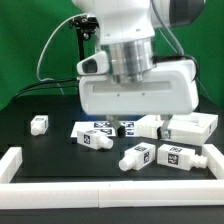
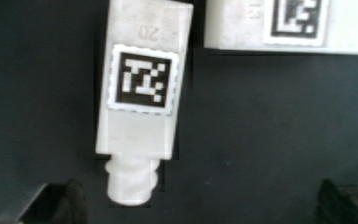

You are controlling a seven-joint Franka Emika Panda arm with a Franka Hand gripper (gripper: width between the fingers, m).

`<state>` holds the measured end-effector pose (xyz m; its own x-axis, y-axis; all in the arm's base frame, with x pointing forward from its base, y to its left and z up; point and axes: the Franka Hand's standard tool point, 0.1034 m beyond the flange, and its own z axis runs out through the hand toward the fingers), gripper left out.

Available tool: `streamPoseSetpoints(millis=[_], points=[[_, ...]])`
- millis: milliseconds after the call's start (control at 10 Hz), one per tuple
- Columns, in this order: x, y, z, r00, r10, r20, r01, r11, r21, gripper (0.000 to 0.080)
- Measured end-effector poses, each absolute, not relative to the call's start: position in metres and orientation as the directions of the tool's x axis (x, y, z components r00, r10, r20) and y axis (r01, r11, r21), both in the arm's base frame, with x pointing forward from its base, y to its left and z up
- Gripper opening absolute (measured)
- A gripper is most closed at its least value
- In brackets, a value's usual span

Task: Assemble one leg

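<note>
My fingertips are short of the leg's peg end (image 2: 133,182), so closing now would miss. My gripper should move down about 4 cm toward the leg next, and then close on it.
In the wrist view a white leg (image 2: 146,90) lies on the black table. It carries a square black-and-white tag, and its narrow rounded peg end (image 2: 137,182) points toward my gripper. My gripper (image 2: 194,206) is open and empty above the table, its two dark fingertips (image 2: 44,206) far apart. The peg end lies just inside one fingertip, and nothing is between the pads. In the exterior view my gripper (image 1: 133,112) hangs above the front white parts. Other look-alike legs lie at the exterior view's left (image 1: 38,124), centre (image 1: 90,137) and front (image 1: 136,157), (image 1: 180,155).
A second tagged white part (image 2: 282,25) lies close beside the leg. Boxy white parts (image 1: 190,128) lie at the exterior view's right. A low white border wall (image 1: 100,192) runs along the front and left of the black table.
</note>
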<state>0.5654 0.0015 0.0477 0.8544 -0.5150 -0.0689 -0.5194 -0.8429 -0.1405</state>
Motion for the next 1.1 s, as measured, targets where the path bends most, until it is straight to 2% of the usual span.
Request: streamPoseSetpoints(millis=[400,700,800,1000,1100], points=[[0.552,0.01,0.02,0.861,-0.506,-0.06,-0.509,-0.851,-0.127,0.065],[0.543,0.013,0.011,0.864,-0.501,-0.057,-0.504,-0.856,-0.118,0.065],[0.543,0.012,0.011,0.864,-0.501,-0.057,-0.504,-0.856,-0.118,0.0597],[0.543,0.012,0.011,0.864,-0.5,-0.057,-0.503,-0.856,-0.118,0.0324],[0.543,0.012,0.011,0.864,-0.5,-0.057,-0.503,-0.856,-0.118,0.0324]])
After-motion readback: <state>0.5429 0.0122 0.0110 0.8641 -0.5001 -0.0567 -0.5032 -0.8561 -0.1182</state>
